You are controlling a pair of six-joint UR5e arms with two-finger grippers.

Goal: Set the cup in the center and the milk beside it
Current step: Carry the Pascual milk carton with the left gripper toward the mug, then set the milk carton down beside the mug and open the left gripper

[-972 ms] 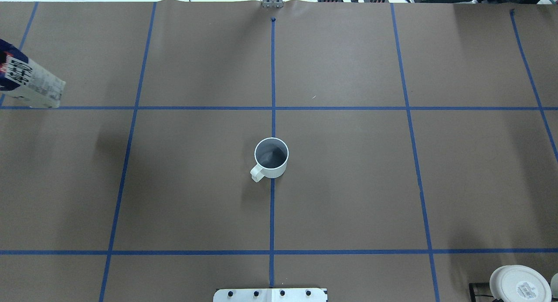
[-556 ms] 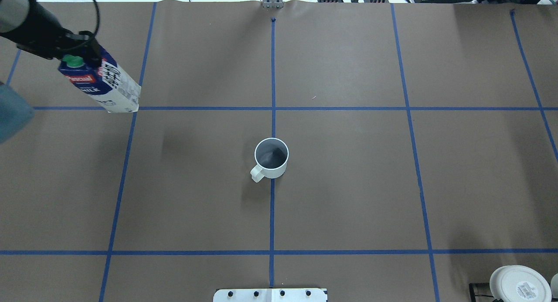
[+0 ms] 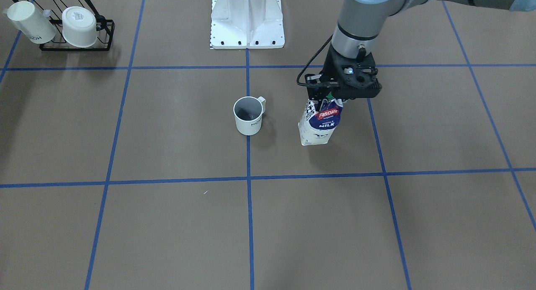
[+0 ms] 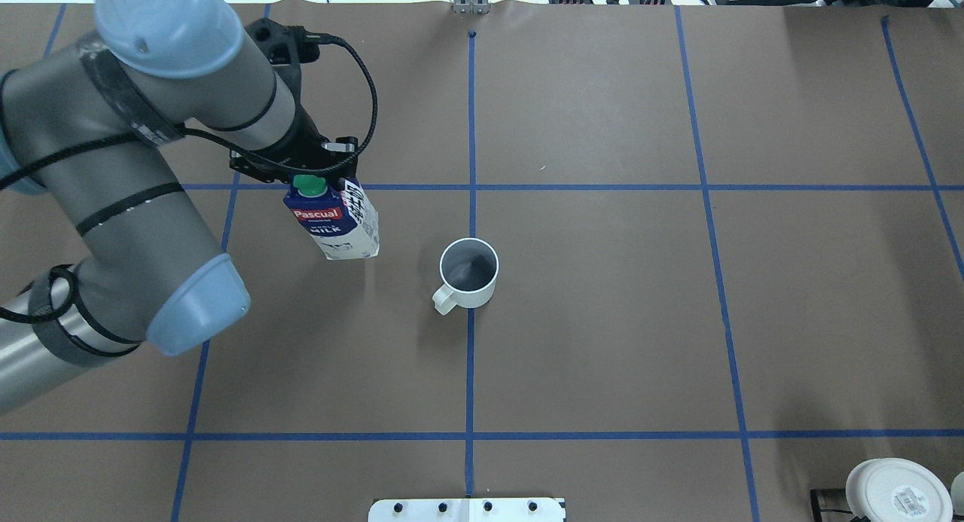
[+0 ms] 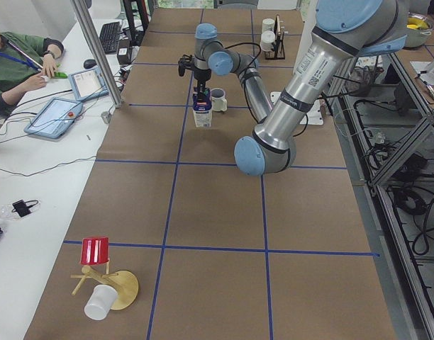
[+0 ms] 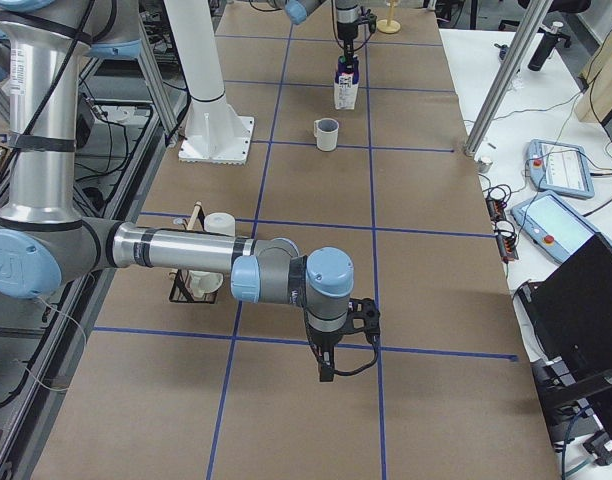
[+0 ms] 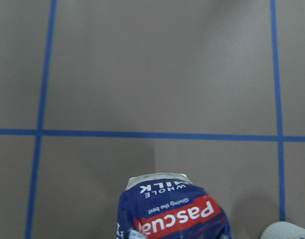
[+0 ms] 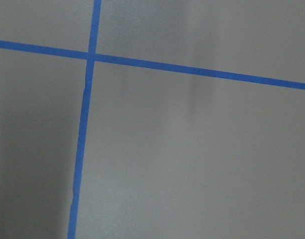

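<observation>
I need to move the milk closer to the cup with my left gripper before I let go of the milk, because there is empty table between the tilted milk's lower edge [image 3: 315, 143] and the cup.
The cup [image 4: 468, 273], a small white mug with a grey inside, stands upright on the blue tape line [image 4: 471, 213] in the center; it also shows in the front view [image 3: 248, 115]. My left gripper [image 4: 309, 177] is shut on the top of the milk [image 4: 335, 224], a blue and white Pascual carton with a green cap, and holds it upright just left of the cup. In the front view the milk [image 3: 320, 122] hangs below the left gripper [image 3: 331, 95]; I cannot tell if it touches the paper. My right gripper [image 6: 331, 365] shows only in the exterior right view, so I cannot tell its state.
A black wire rack [image 3: 104, 28] with two other white cups stands near the robot's right. The white base plate [image 3: 247, 30] lies at the robot's edge. A red cup [image 5: 95, 250] and a wooden stand sit at the far left end.
My left arm has carried the milk from the table's left edge rightward to a spot just left of the cup. The cup has not moved.
</observation>
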